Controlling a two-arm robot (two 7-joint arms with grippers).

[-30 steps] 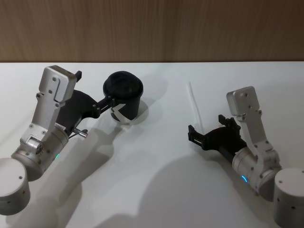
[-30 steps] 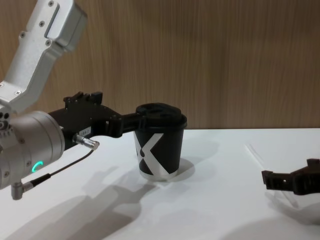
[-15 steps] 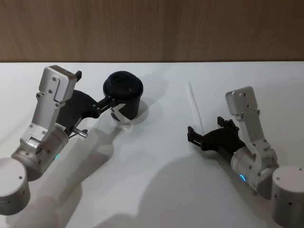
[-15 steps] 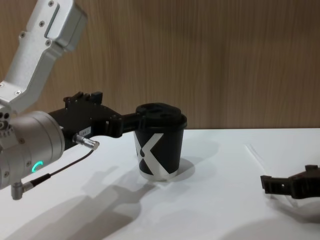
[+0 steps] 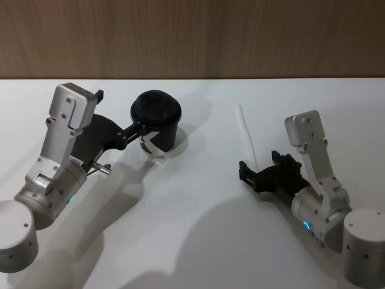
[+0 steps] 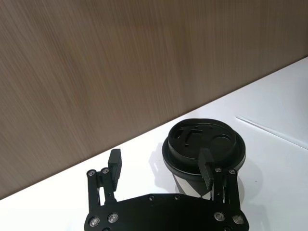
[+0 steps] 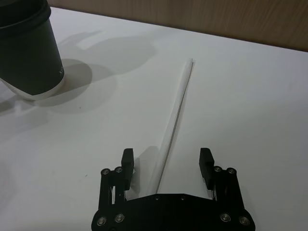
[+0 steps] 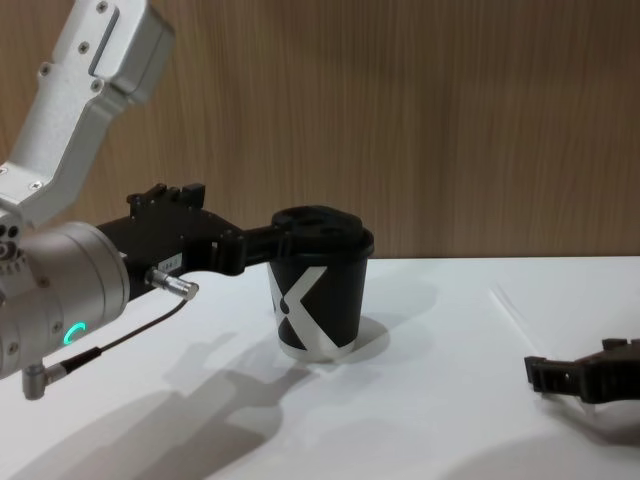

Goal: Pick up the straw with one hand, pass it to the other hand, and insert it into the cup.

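Note:
My right gripper picks up the straw by one end point(image 5: 255, 166) next, so that the white straw's other end point(image 5: 240, 106) stays free for my left gripper.
The black cup point(image 5: 157, 114) with a domed lid and white logo stands upright at the back left of the white table point(image 5: 198, 241). My left gripper point(image 5: 137, 130) is open right beside it, one fingertip point(image 6: 206, 165) close against the cup point(image 6: 192, 139) just under the lid; I cannot tell if they touch. The white straw point(image 5: 245, 132) lies flat on the table at the right, apart from the cup. My right gripper point(image 7: 166, 158) is open and low over the straw's point(image 7: 177, 110) near end, one finger on each side. It also shows low in the chest view point(image 8: 545, 375).
A wooden wall point(image 5: 192, 36) runs along the table's far edge. A thin dark cable with a metal plug point(image 8: 175, 287) hangs from my left wrist. The cup point(image 8: 318, 290) casts a shadow to its right.
My right gripper has sunk a little lower toward the table around the straw's near end. The left arm and the cup have not moved.

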